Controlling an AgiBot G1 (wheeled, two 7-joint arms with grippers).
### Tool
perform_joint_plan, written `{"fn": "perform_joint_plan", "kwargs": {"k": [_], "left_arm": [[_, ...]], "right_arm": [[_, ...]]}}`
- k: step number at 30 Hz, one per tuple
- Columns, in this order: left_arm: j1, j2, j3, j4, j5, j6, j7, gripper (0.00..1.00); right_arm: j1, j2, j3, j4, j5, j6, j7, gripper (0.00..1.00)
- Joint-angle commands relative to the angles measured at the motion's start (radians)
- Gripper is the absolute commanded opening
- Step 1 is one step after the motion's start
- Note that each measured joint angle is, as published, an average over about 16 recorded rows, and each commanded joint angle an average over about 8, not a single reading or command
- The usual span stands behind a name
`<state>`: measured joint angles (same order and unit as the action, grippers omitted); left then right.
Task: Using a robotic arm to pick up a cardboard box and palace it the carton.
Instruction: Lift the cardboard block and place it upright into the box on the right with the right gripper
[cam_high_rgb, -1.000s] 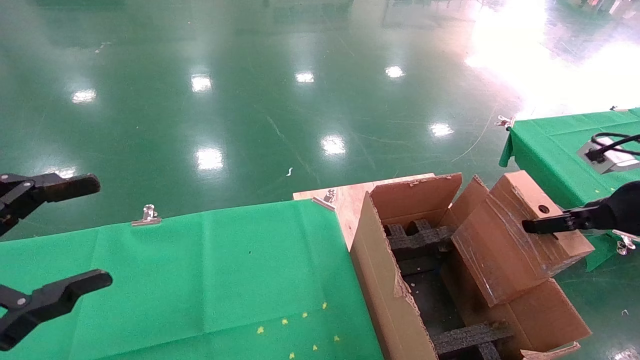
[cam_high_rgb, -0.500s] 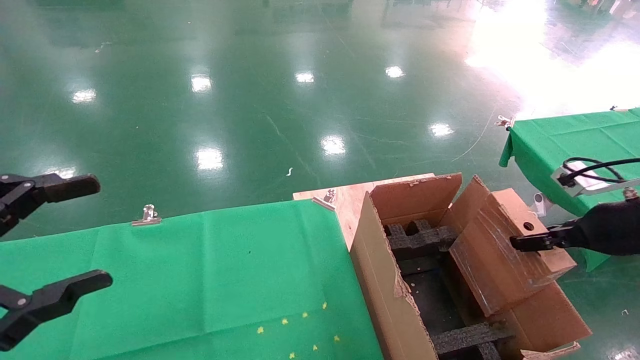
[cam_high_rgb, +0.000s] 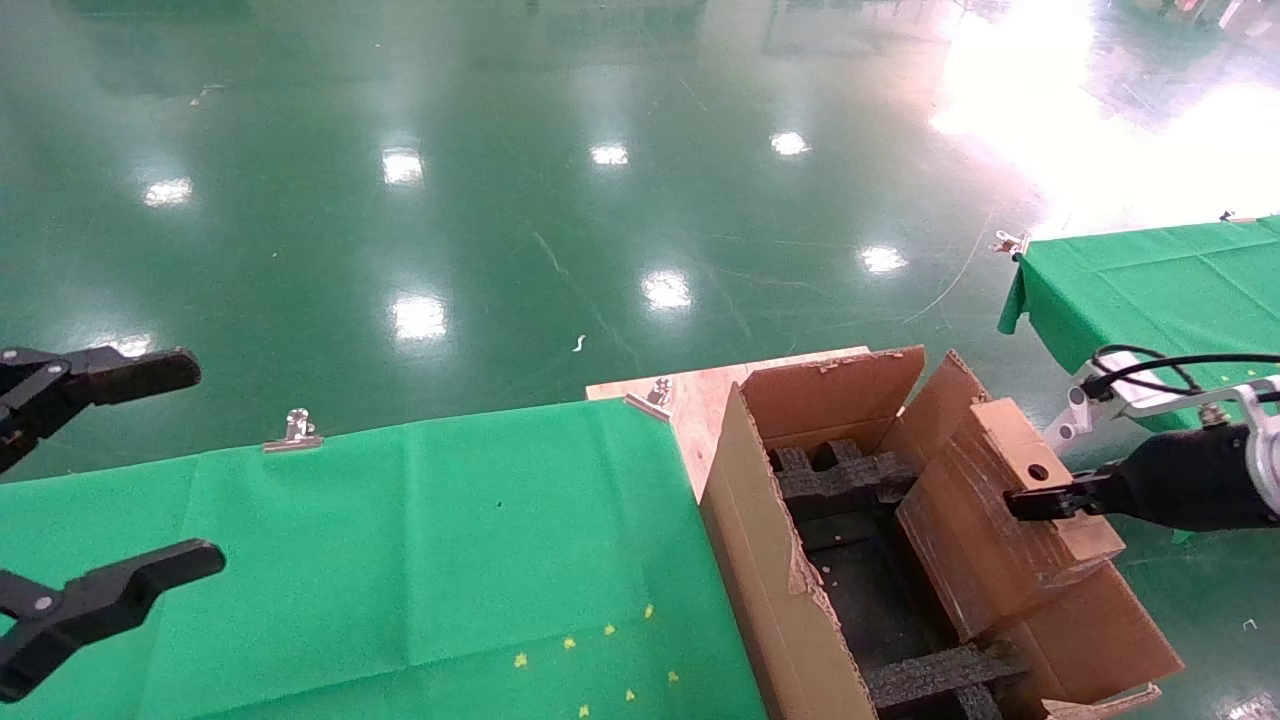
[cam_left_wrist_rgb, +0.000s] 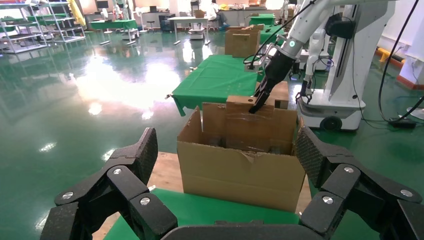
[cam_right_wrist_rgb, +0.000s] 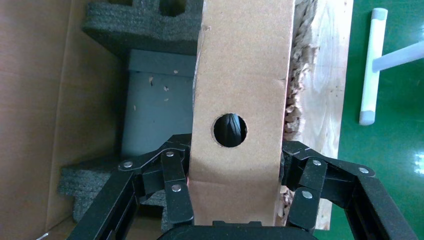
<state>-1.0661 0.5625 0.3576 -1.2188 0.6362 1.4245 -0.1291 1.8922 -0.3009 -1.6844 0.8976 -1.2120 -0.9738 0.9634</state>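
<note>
The cardboard box hangs high above the black tray inside the carton and would fall if my right gripper opened now. It comes down next, before the release.
The robotic arm shows in the left wrist view (cam_left_wrist_rgb: 312, 17) as a white arm with a black wrist (cam_high_rgb: 1190, 490). My right gripper (cam_high_rgb: 1040, 500) is shut on the cardboard box (cam_high_rgb: 980, 540), gripping its narrow end beside the round hole (cam_right_wrist_rgb: 230, 130). The box is tilted, its lower end inside the carton (cam_high_rgb: 770, 560), against the right wall, above the black foam inserts (cam_high_rgb: 840, 475). In the right wrist view the fingers (cam_right_wrist_rgb: 172, 185) press both faces of the box (cam_right_wrist_rgb: 240, 75). My left gripper (cam_high_rgb: 205, 465) is open and empty at the far left, over the green table.
A green-clothed table (cam_high_rgb: 400, 560) stands left of the carton, held with metal clips (cam_high_rgb: 297, 430). A wooden board (cam_high_rgb: 700, 400) lies under the carton. A second green table (cam_high_rgb: 1150, 280) is at the right. Shiny green floor lies beyond.
My right gripper has moved down and a little left with the cardboard box, sinking it deeper into the carton. The left arm has not moved.
</note>
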Motion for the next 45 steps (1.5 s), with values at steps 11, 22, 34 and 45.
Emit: {"fn": "perform_joint_plan", "kwargs": {"k": [11,22,34,45], "left_arm": [[0.0,0.0,0.0,0.0,0.0,0.0,0.0,1.0],[0.0,0.0,0.0,0.0,0.0,0.0,0.0,1.0],[0.0,0.0,0.0,0.0,0.0,0.0,0.0,1.0],[0.0,0.0,0.0,0.0,0.0,0.0,0.0,1.0]], "right_arm": [[-0.103,-0.073,-0.017,-0.065,0.059,0.084,-0.006,0.0],[-0.176,-0.155,-0.018,-0.181,0.106,0.107,-0.049,0.0],[-0.248,-0.246,-0.008,-0.312,0.156,0.112,-0.109,0.0],[-0.313,-0.311,0.0,-0.408,0.191,0.105,-0.159,0.0]]}}
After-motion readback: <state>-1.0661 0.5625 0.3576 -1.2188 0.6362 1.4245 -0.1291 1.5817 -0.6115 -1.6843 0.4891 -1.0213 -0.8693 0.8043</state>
